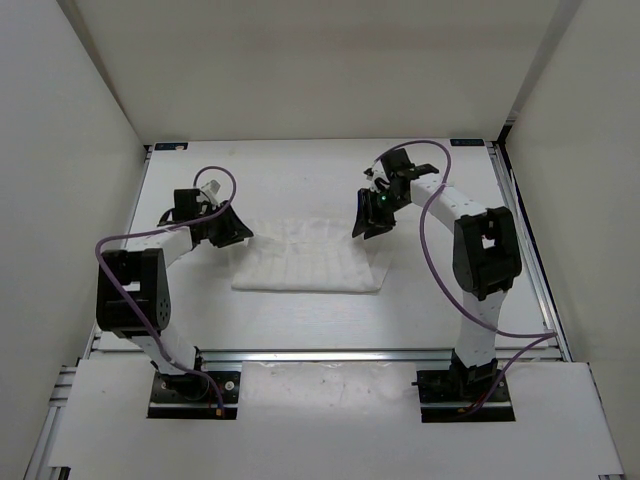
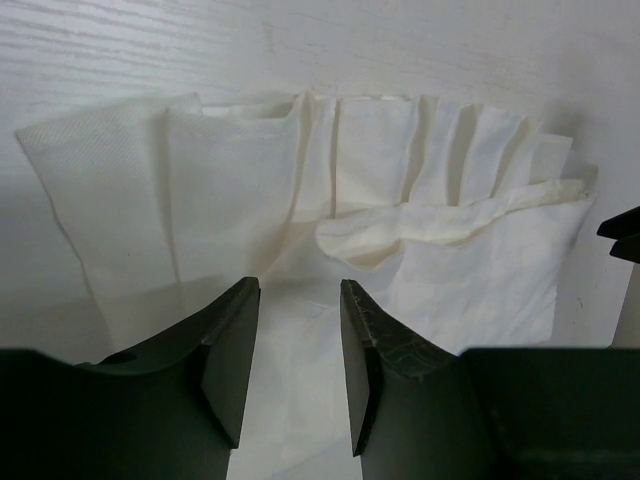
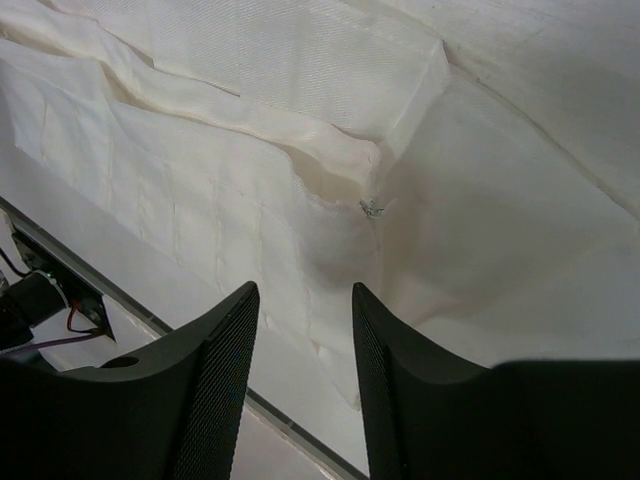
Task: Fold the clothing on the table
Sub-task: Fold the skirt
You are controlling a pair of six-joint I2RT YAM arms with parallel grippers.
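My right gripper grabs the clothing's folded-over edge at its far corner [image 1: 356,241] [image 3: 352,212] next, opposite my left gripper, to straighten and fold.
The clothing [image 1: 310,258] is a white pleated piece lying flat in the middle of the table [image 1: 300,170], with its far edge rumpled. My left gripper [image 1: 232,232] hangs over its far left corner. In the left wrist view the gripper [image 2: 298,290] stands open above the clothing [image 2: 230,180], with only fabric showing below the gap. My right gripper [image 1: 370,222] hovers at the far right corner. The right wrist view shows that gripper [image 3: 303,295] open as well, over a folded-over edge of the clothing [image 3: 250,150]. Neither gripper holds anything.
Aluminium rails [image 1: 535,270] run along the table's right and near sides. White walls [image 1: 60,120] close in the left, back and right. The arm bases [image 1: 190,385] sit at the near edge. A rail line [image 3: 150,320] and some wiring [image 3: 40,300] show in the right wrist view.
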